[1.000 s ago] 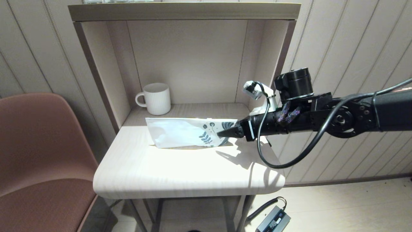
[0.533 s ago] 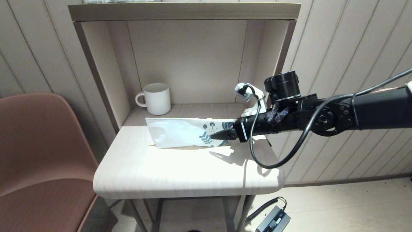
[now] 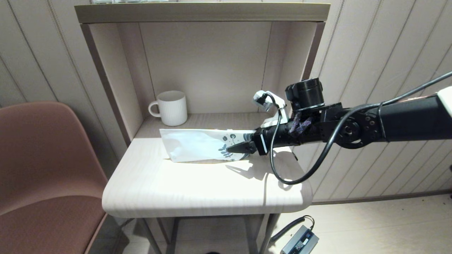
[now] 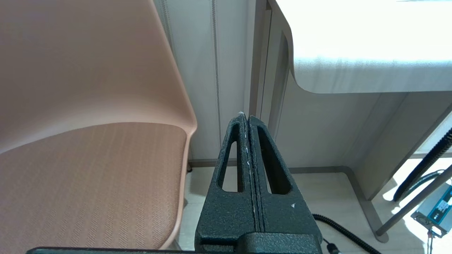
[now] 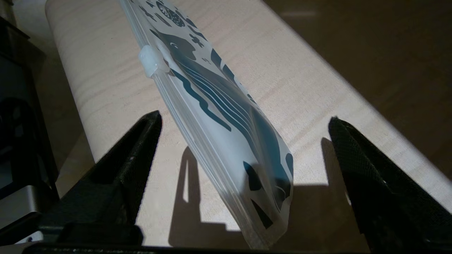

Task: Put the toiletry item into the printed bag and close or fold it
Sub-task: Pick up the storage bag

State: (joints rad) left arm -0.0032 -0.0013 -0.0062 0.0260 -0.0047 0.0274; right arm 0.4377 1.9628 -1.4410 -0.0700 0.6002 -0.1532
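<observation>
My right fingertips straddle the leaf-printed end (image 3: 235, 139), the near one reaching below its zip edge (image 3: 226, 130), so it is time for my right gripper to close on the printed bag.
The printed bag (image 3: 197, 147) stands on its long edge on the white table (image 3: 197, 183), zip up, its leaf-printed end pointing right. My right gripper (image 3: 233, 148) reaches in from the right, low over that end. In the right wrist view this gripper (image 5: 244, 119) is open, its two fingers wide apart on either side of the bag (image 5: 215, 106) without touching it. A white zip slider (image 5: 150, 60) sits on the bag's edge. No toiletry item shows in any view. My left gripper (image 4: 245, 118) is shut on nothing, parked low between the chair and the table.
A white ribbed mug (image 3: 172, 107) stands at the back left inside the shelf niche, whose side walls (image 3: 116, 81) flank the table's rear. A brown chair (image 3: 42, 169) is left of the table. A power brick (image 3: 300, 240) lies on the floor.
My right arm has slid left, bringing the open fingers further over the bag's printed end. The bag and the mug have not moved.
</observation>
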